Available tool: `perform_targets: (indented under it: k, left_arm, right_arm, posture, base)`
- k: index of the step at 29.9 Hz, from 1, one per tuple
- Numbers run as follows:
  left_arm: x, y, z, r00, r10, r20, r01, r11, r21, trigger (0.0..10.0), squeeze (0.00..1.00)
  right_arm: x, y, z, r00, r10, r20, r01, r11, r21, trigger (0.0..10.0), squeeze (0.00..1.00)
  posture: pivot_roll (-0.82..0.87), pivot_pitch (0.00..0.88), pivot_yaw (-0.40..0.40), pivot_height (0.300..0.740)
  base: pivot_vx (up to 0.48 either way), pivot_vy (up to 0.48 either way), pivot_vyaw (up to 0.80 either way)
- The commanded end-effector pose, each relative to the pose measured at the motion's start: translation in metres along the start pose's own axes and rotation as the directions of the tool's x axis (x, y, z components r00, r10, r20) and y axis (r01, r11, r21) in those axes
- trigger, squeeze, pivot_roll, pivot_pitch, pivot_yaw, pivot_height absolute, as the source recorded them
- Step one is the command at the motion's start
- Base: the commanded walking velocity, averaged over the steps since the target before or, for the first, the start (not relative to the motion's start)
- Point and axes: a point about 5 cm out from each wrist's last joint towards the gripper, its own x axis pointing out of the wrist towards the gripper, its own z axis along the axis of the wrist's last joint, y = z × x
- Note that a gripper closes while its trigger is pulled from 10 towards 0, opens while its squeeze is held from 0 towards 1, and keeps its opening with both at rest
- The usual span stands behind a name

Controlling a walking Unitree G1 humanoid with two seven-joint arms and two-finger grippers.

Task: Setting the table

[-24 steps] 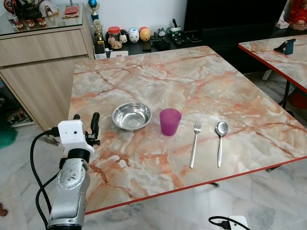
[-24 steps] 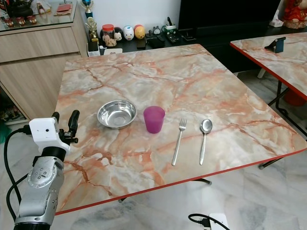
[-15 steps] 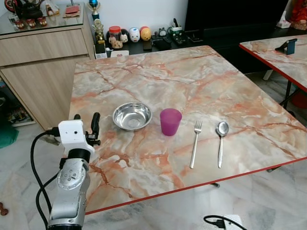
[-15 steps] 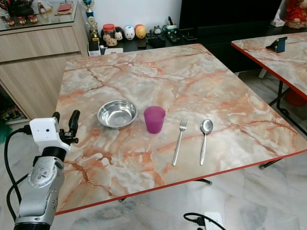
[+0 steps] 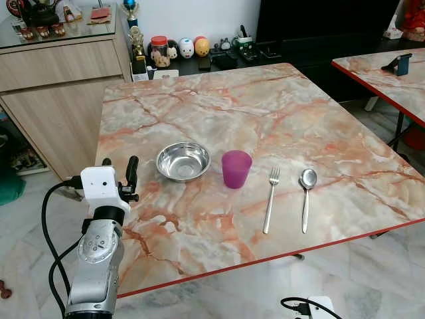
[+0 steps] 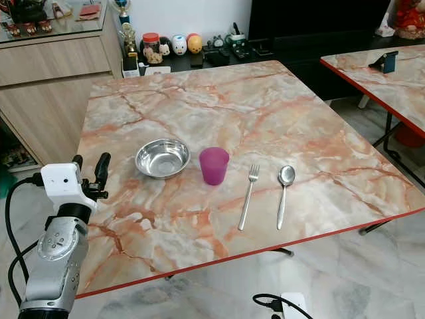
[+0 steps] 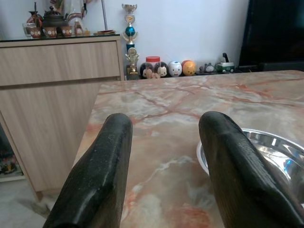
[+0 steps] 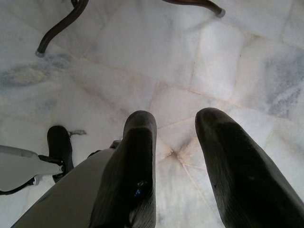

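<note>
I should pick up the bowl by its thin rim (image 5: 159,167) (image 7: 201,159) with my left gripper next, with one finger inside. The bowl is wider than my open fingers.
On the marble table (image 5: 219,113) a steel bowl (image 5: 182,161), a purple cup (image 5: 236,168), a fork (image 5: 270,199) and a spoon (image 5: 306,196) lie in a row from left to right. My left gripper (image 5: 119,162) is raised at the table's left edge, level with the bowl and a short way left of it. It is open and holds nothing. In the left wrist view, the bowl's rim (image 7: 266,142) lies just beyond the fingers (image 7: 102,166). My right gripper (image 8: 178,137) hangs open over the tiled floor (image 8: 228,61).
A wooden sideboard (image 5: 60,73) stands behind the table's left corner. A low dark shelf with a trophy, jar and figurines (image 5: 179,48) runs along the back. A second marble table (image 5: 385,73) with a blue stand (image 5: 400,63) stands to the right, with a gap between.
</note>
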Motion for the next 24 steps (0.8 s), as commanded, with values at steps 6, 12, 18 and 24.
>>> perform_targets:
  k: [6, 12, 18, 24]
  left_arm:
    - [0.0015, 0.0, 0.0022, 1.0, -0.006, 0.0, 0.006, 1.0, 0.008, 10.0, 0.0]
    - [0.0021, -0.0001, 0.0027, 1.0, -0.005, 0.004, 0.005, 1.0, 0.008, 10.0, 0.0]
    - [0.0022, -0.0009, 0.0034, 1.0, -0.005, 0.008, 0.004, 1.0, 0.008, 10.0, 0.0]
    - [0.0021, -0.0008, 0.0035, 1.0, -0.003, 0.01, 0.003, 1.0, 0.009, 10.0, 0.0]
  right_arm:
    - [0.0009, -0.0004, 0.0041, 1.0, 0.0, 0.012, 0.0, 1.0, 0.005, 10.0, 0.0]
    - [0.0019, 0.0028, 0.0059, 1.0, 0.004, 0.011, -0.004, 1.0, 0.004, 10.0, 0.0]
    - [0.0026, 0.0058, 0.0069, 1.0, 0.009, 0.011, -0.009, 1.0, 0.002, 10.0, 0.0]
    - [0.0029, 0.0061, 0.0078, 1.0, 0.011, 0.011, -0.011, 1.0, 0.001, 10.0, 0.0]
  posture:
    - [-0.02, 0.0, 0.016, 0.74]
    - [-0.02, 0.0, 0.014, 0.74]
    - [-0.02, 0.0, 0.012, 0.74]
    - [-0.02, 0.0, 0.01, 0.74]
  base:
    - [0.0, 0.0, 0.0]
    - [0.0, 0.0, 0.0]
    - [0.0, 0.0, 0.0]
    - [0.227, 0.0, 0.0]
